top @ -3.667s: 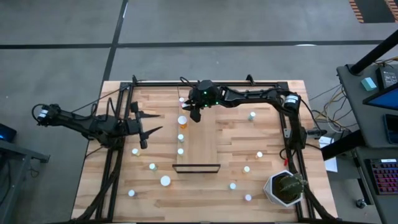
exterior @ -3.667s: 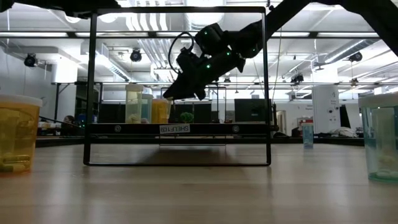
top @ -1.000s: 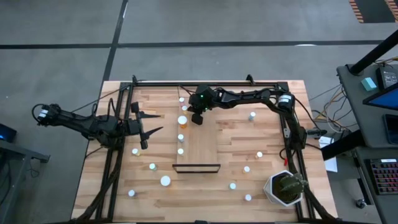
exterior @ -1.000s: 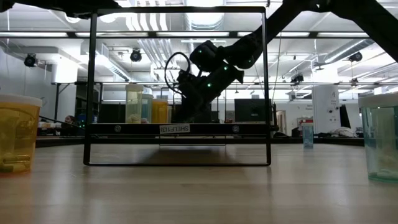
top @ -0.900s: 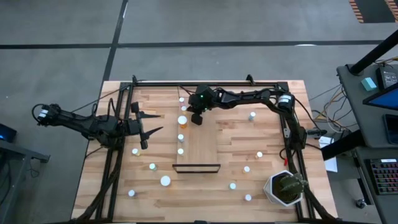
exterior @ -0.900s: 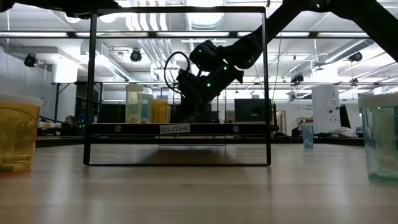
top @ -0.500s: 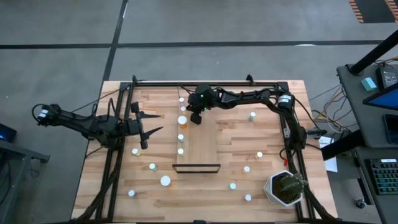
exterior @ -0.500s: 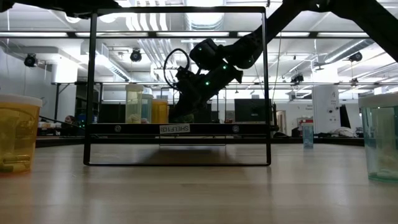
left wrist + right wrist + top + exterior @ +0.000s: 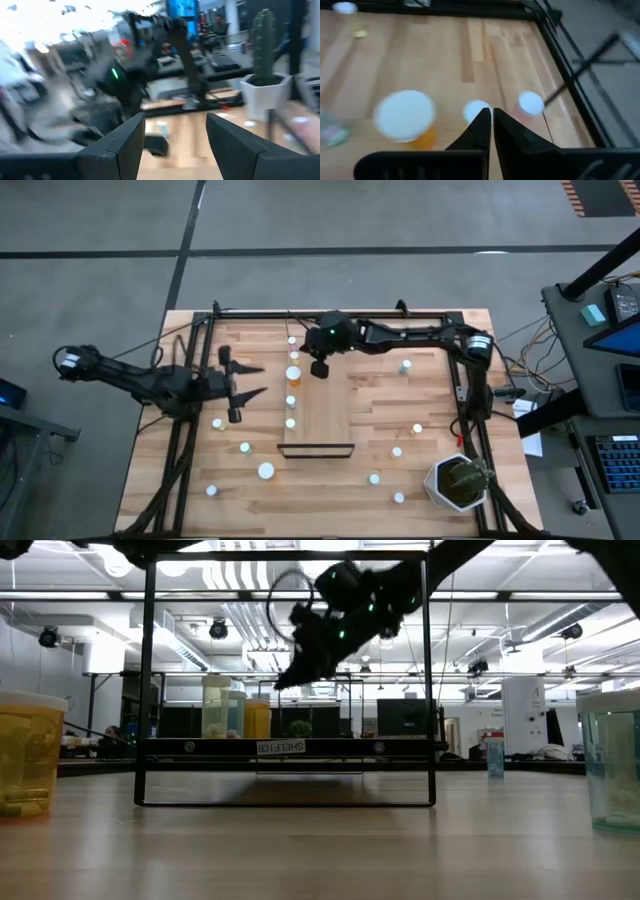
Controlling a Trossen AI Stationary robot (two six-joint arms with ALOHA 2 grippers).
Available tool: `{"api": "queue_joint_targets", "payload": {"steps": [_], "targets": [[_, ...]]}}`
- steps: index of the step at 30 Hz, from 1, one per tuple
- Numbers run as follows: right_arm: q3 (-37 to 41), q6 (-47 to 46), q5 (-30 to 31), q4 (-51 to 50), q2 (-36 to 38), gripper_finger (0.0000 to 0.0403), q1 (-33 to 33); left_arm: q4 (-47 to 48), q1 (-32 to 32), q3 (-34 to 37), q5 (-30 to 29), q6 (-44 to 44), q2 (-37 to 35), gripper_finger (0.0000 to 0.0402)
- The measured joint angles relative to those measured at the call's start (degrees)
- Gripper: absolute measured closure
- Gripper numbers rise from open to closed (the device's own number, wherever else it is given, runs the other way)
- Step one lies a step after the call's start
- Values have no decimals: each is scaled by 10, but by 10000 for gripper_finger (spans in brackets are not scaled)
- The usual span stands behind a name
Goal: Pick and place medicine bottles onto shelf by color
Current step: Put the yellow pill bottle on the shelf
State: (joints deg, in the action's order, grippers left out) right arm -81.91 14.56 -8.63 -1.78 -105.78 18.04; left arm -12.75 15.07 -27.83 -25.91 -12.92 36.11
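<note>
My left gripper grips the greenish medicine bottle by its white cap (image 9: 245, 447) next, to sort the bottle onto the light-wood shelf (image 9: 325, 410).
The light-wood shelf (image 9: 325, 410) lies down the table's middle, its dark rail (image 9: 318, 448) at the near end. A row of medicine bottles stands along its left side, among them a larger orange one (image 9: 293, 373) with a white cap (image 9: 405, 117). My right gripper (image 9: 319, 367) hangs shut and empty above the shelf's far end, high in the low view (image 9: 285, 680), beside two small white-capped bottles (image 9: 476, 110). My left gripper (image 9: 245, 380) waits open and empty over the table's left part; its two fingers stand apart in its wrist view (image 9: 175, 142).
Loose white-capped bottles stand on the table left of the shelf (image 9: 244, 447), (image 9: 265, 471) and right of it (image 9: 405, 365), (image 9: 396, 451). A potted cactus (image 9: 458, 482) sits at the near right corner. A dark frame (image 9: 190, 380) runs around the tabletop.
My right gripper has risen from just above the shelf's far end to well above it, staying shut and empty. The bottles on the shelf have kept their places. My left gripper has rolled a little about its own pointing line without opening or shutting.
</note>
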Motion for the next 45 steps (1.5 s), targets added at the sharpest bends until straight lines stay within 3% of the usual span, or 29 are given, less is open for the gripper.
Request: {"api": "queue_joint_targets", "payload": {"steps": [11,21,27,33,38,45], "targets": [[128,61,3,95,132,394,-66,-53,17,-12,20,184,128,207],[283,108,-8,257,239,394,-90,-142,22,-29,10,198,215,207],[321,121,-59,284,299,394,-90,-159,18,-42,-51,196,247,207],[360,126,-70,328,347,394,-90,-157,-6,-73,-59,199,280,207],[388,125,-70,354,364,394,-89,-74,-44,-122,-54,212,302,214],[390,124,-68,346,373,394,-88,165,-117,-221,31,230,310,274]]}}
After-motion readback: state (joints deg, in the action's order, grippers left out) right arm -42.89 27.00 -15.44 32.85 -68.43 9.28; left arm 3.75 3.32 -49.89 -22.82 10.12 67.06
